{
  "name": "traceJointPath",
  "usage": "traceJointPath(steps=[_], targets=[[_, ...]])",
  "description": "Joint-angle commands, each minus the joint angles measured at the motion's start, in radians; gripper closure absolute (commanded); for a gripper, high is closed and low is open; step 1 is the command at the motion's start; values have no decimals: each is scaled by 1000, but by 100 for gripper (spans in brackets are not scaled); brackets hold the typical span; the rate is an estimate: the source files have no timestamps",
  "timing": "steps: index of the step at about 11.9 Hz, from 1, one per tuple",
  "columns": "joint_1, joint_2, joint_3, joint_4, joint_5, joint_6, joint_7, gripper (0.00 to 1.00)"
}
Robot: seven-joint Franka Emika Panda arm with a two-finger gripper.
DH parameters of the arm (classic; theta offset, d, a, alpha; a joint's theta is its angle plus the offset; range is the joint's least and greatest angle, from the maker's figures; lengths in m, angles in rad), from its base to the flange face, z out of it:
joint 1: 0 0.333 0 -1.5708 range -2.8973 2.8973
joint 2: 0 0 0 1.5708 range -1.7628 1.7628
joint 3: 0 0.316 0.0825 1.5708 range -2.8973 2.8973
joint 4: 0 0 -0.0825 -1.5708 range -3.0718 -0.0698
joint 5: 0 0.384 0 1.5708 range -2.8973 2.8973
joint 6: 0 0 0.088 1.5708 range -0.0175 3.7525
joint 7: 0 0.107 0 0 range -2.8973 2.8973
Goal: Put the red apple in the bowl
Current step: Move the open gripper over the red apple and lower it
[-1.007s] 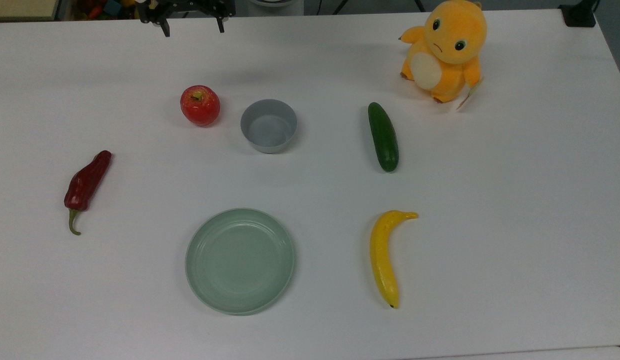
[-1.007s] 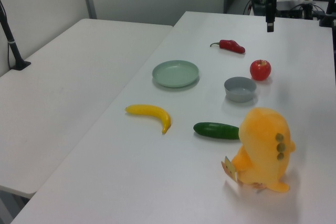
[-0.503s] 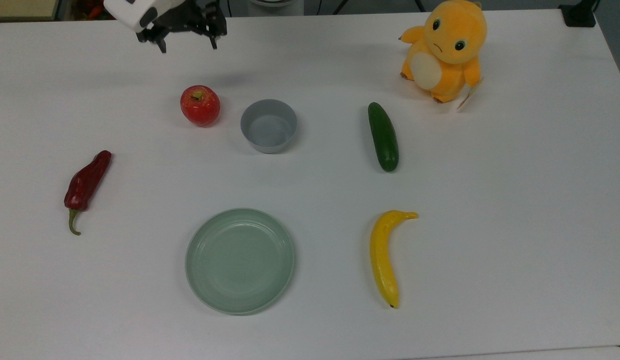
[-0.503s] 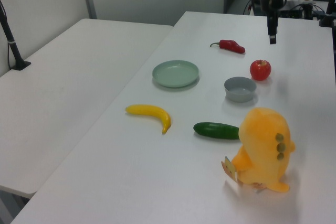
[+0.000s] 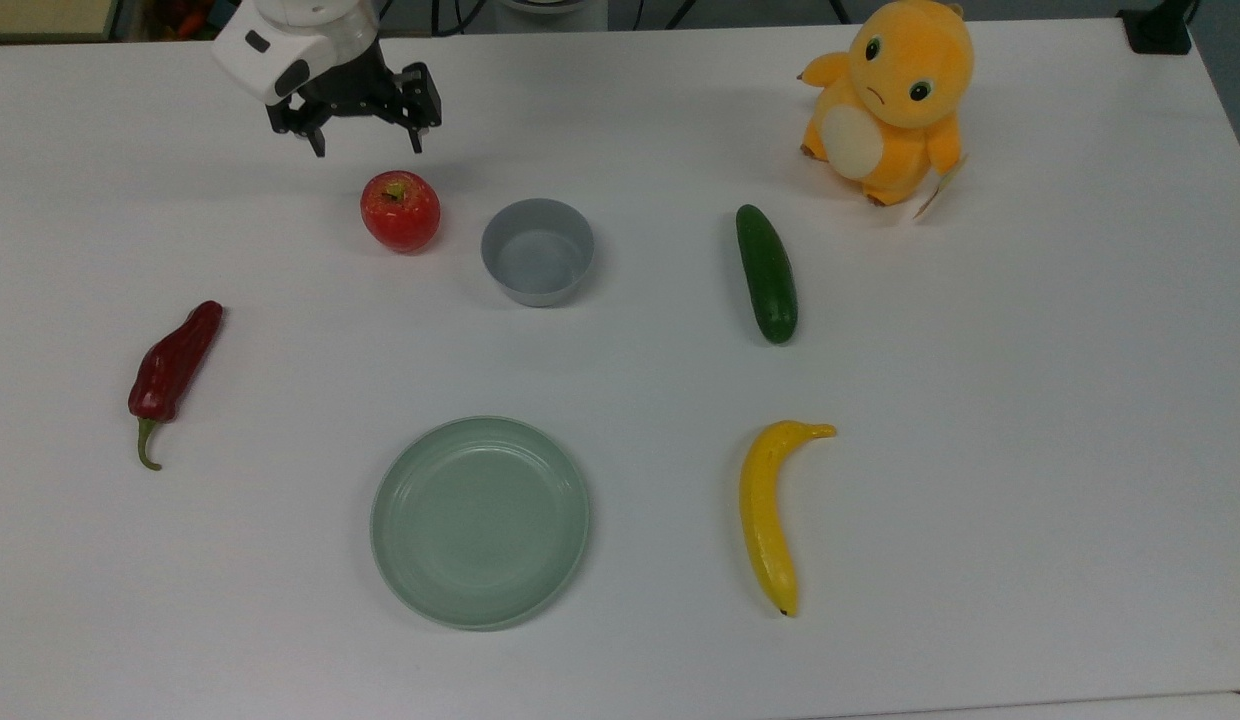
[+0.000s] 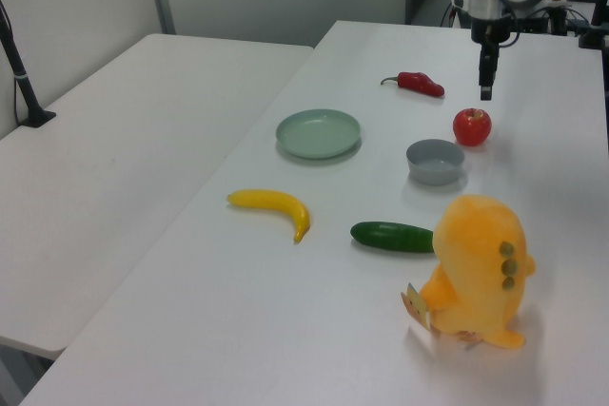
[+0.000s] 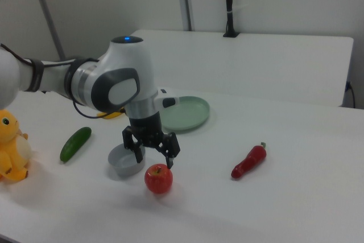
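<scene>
I should pick up the red apple (image 6: 472,126) next with my gripper, by its round sides, and put it in the bowl (image 6: 435,161).
The red apple (image 5: 400,210) (image 6: 472,126) (image 7: 158,178) rests on the white table, its stem dimple up. Just to the top view's right of it stands the small grey bowl (image 5: 537,251) (image 6: 435,161) (image 7: 124,160), with nothing in it. My gripper (image 5: 367,148) (image 6: 486,92) (image 7: 154,159) hangs open above the table, a little behind the apple in the top view and just above it in the right view. Nothing sits between its fingers.
A dark red chili pepper (image 5: 170,372) lies at the top view's left, a pale green plate (image 5: 479,521) near the front, a banana (image 5: 770,514) and a cucumber (image 5: 766,272) to the top view's right, and an orange plush toy (image 5: 890,98) at the back right.
My gripper has come forward from the table's far edge and lower, toward the apple. Nothing else on the table has moved.
</scene>
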Motion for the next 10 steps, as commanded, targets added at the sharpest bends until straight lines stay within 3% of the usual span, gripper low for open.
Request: traceJointPath(steps=[1,6,10], targets=[[0,-24,0,-115,10,166,-12,0],[12,-16,2,-152,66,252,-12,0],[15,22,5,-154,67,305,-14,0]])
